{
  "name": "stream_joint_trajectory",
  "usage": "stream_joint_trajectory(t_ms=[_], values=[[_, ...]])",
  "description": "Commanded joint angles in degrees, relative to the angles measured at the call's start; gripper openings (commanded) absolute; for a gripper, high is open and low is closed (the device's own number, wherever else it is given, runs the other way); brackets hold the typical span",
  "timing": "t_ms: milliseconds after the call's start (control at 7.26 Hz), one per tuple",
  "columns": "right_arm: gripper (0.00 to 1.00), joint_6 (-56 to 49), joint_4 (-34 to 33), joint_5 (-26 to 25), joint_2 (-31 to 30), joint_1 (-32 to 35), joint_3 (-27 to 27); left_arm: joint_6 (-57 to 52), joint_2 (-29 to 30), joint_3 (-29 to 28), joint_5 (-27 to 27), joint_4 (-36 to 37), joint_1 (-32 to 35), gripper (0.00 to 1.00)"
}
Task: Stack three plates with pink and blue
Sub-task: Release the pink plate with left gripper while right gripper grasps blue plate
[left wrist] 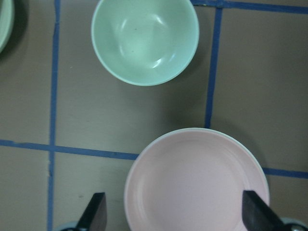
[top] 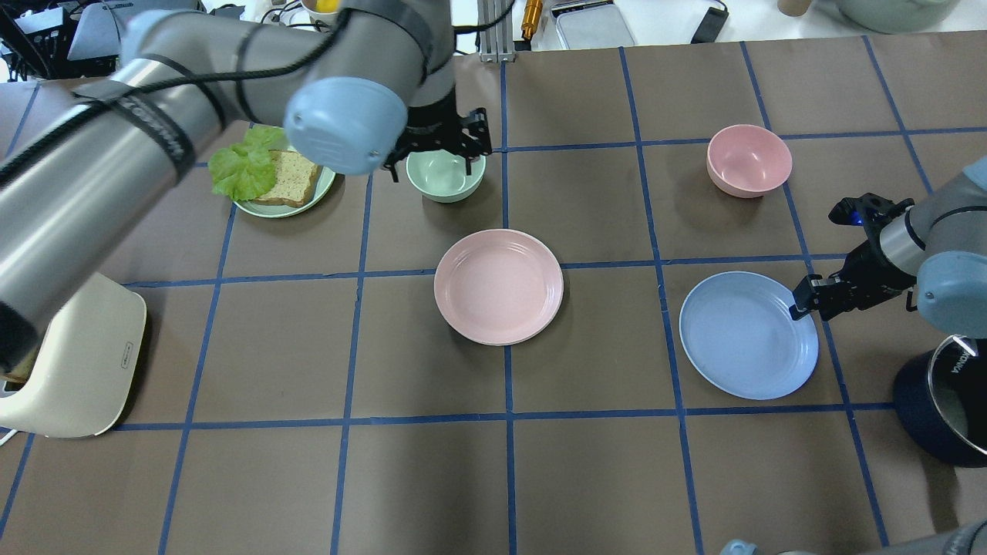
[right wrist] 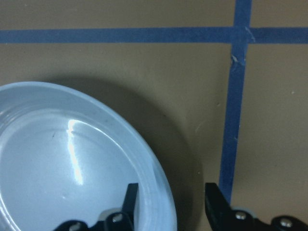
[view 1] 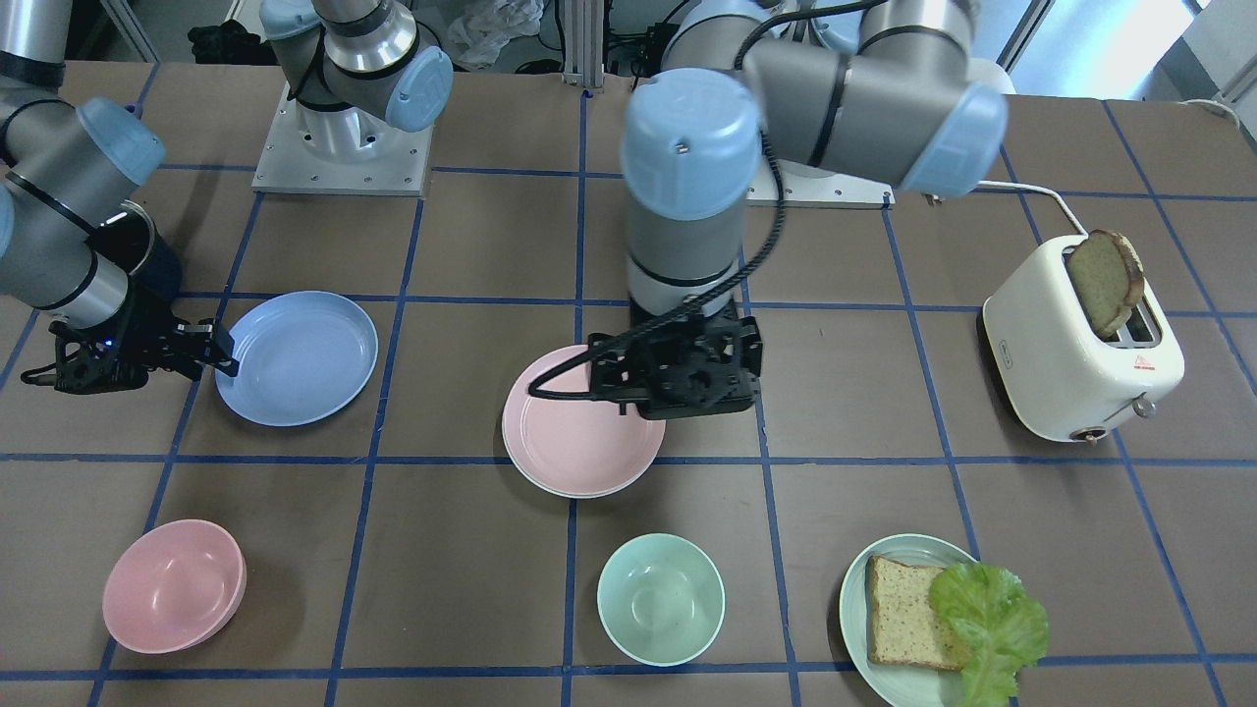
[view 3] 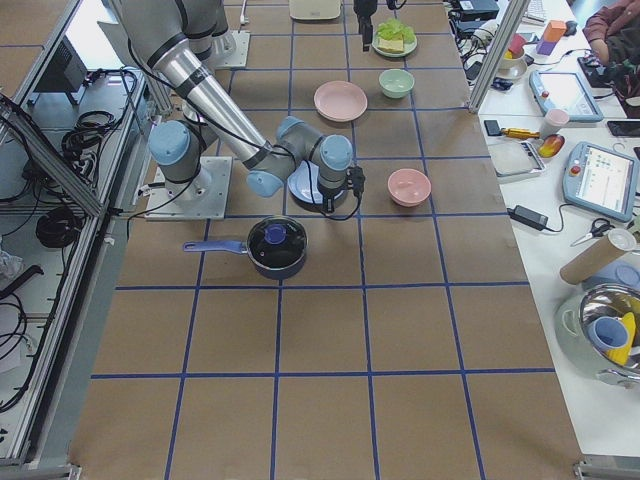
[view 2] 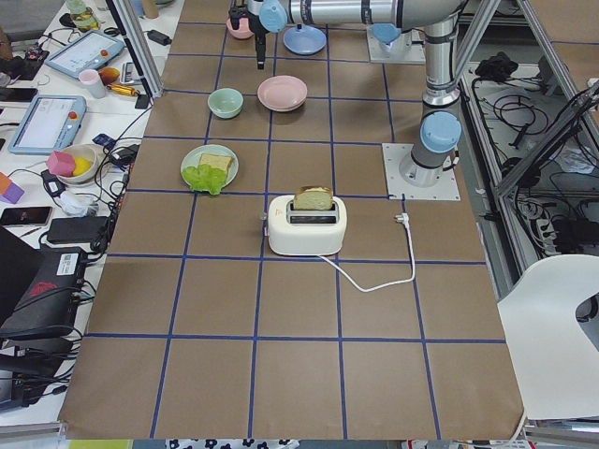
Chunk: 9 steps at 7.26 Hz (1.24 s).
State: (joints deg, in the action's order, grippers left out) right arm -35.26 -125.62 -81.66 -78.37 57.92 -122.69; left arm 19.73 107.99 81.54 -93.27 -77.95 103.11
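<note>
The light blue plate should go onto the pink plate, so my right gripper needs to grab it next by its rim (right wrist: 161,187) to stack it.
The pale pink plate (view 1: 574,442) lies mid-table; it also shows in the overhead view (top: 497,285) and the left wrist view (left wrist: 197,183). A thin pale edge shows under its rim; I cannot tell whether that is the cream-white plate, which shows nowhere else. My left gripper (view 1: 687,378) hangs open and empty above the pink plate, its fingertips (left wrist: 96,214) spread wide. The light blue plate (view 1: 295,358) lies on my right side (top: 748,335). My right gripper (view 1: 224,358) is open and straddles its rim (right wrist: 161,202), one finger (right wrist: 132,199) inside, one outside.
A mint bowl (view 1: 660,599) and a pink bowl (view 1: 175,586) stand at the far side. A pale green plate (view 1: 852,604) holds bread and lettuce. A white toaster (view 1: 1080,363) with toast stands on my left. A dark lidded pot (top: 944,401) sits near my right arm.
</note>
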Motion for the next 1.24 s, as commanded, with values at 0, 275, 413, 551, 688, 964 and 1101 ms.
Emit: stream_joint_trajectory(t_ms=[0,275,413,551,688,964,1101], values=[[0.52,-1.4,-0.1,0.0,-0.2,0.0,0.0,-3.3,-6.8,-0.9,3.6,-7.0,-6.6,1.0],[0.45,-1.5,0.0,-0.2,-0.2,0.0,-0.1,-3.5,-12.4,0.3,3.5,-9.7,-6.6,1.0],[0.45,-1.4,0.1,-0.3,-0.2,0.0,-0.1,-3.7,-13.9,1.2,2.9,-13.2,-7.4,1.0],[0.45,-1.4,0.2,-0.3,-0.2,0.0,-0.2,-8.2,-15.0,3.7,3.0,-14.2,-7.8,1.0],[0.45,-1.5,0.3,-0.3,-0.2,0.0,-0.5,-8.4,-15.8,5.3,3.7,-13.3,-8.6,1.0],[0.4,-1.5,0.1,-0.2,-0.1,0.0,-1.2,-9.0,-16.8,5.9,3.0,-13.4,-8.9,1.0],[0.37,-1.5,-0.1,-0.3,-0.1,0.0,-1.2,-9.2,-16.8,5.7,3.1,-13.4,-9.5,1.0]])
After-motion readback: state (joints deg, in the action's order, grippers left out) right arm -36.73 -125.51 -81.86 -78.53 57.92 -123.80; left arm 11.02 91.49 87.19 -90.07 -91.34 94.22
